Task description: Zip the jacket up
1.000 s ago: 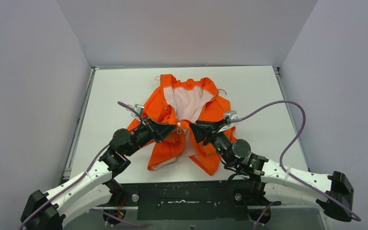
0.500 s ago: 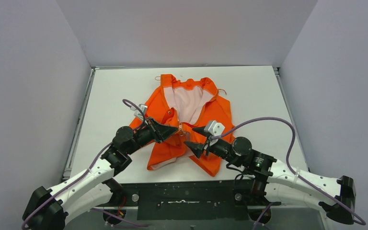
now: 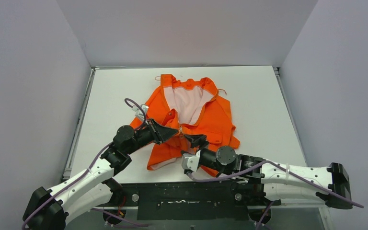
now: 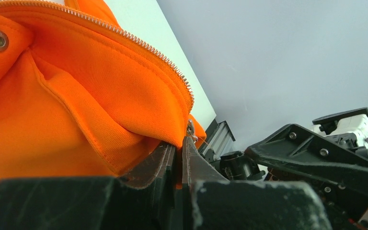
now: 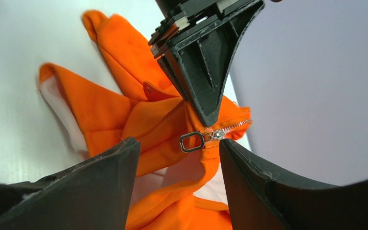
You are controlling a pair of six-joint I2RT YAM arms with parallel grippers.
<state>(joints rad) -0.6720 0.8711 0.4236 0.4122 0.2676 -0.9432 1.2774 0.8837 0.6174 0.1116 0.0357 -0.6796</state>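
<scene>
My right gripper grabs the metal zipper pull by its free loop end (image 3: 181,136) next, leaving the slider free to zip up the jacket (image 3: 206,115).
The orange jacket (image 3: 206,115) lies on the white table with its pale lining (image 3: 188,103) showing at the open collar. My left gripper (image 3: 176,132) is shut on the jacket's lifted zipper edge (image 4: 139,96), just beside the slider; orange fabric shows between the closed fingers (image 4: 196,163). The metal zipper pull (image 5: 191,141) hangs under the left gripper's tip (image 5: 208,120). My right gripper (image 5: 178,142) stands open just below the pull, one finger on each side and neither touching it. In the top view the right gripper (image 3: 197,140) sits close against the left one.
The right arm's purple cable (image 3: 230,176) runs low along the table's near edge (image 3: 182,178). Grey walls enclose the table on three sides. Bare white table (image 3: 263,96) lies to the right of the jacket and behind it.
My right gripper has let go of the jacket's right front, swung down and left, turned over, and opened under the zipper pull. The right front panel has dropped flat. The left gripper held still.
</scene>
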